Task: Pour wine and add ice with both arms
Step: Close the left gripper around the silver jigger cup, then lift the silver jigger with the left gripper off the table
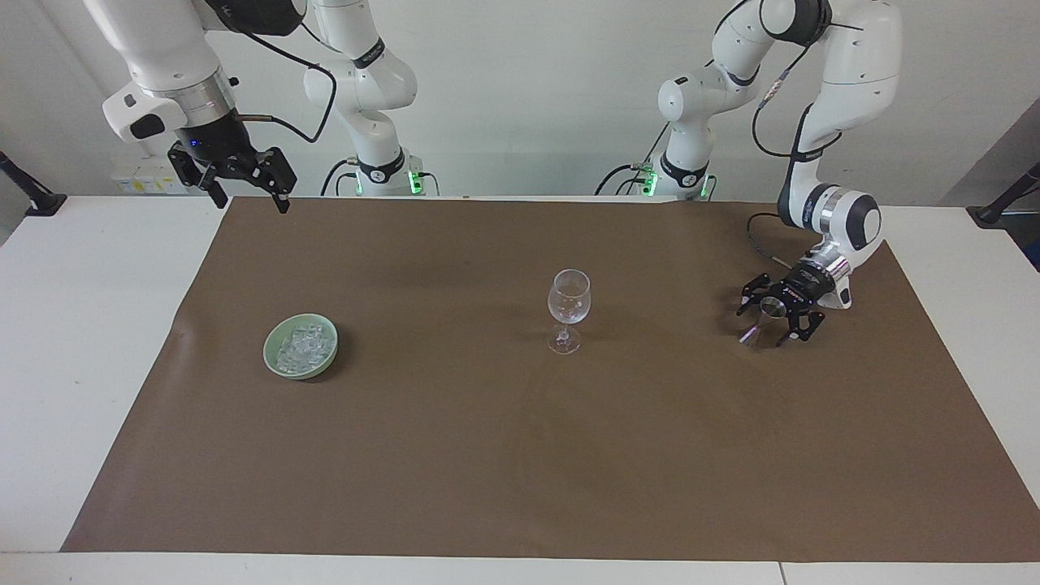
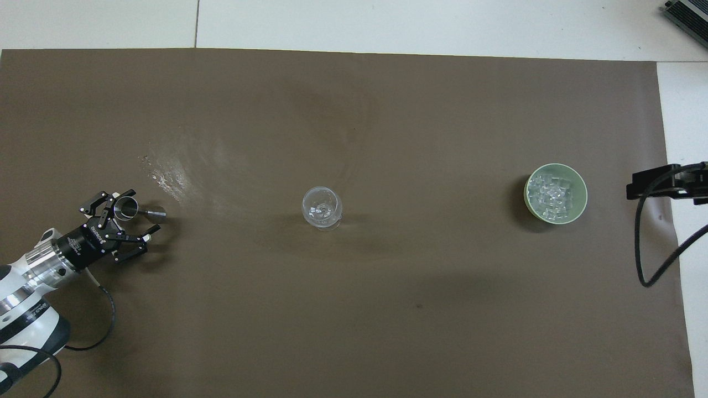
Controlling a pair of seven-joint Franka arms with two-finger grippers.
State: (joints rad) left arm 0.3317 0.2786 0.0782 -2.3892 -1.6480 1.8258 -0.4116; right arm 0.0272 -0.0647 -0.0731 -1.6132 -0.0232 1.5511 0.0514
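Observation:
The jigger flares into a sloping cup at each end, so my left gripper needs to grab it next by its narrow middle.
An empty clear wine glass stands in the middle of the brown mat. The ice is heaped in a green bowl toward the right arm's end. A small metal jigger stands toward the left arm's end. My left gripper is low and open, its jaws on either side of the jigger's upper cup. My right gripper hangs open, high over the table's edge at its own end. No wine is in view.
The brown mat covers most of the white table. A shiny wet smear marks the mat a little farther from the robots than the jigger. The right arm's black cable dangles beside the bowl's end of the mat.

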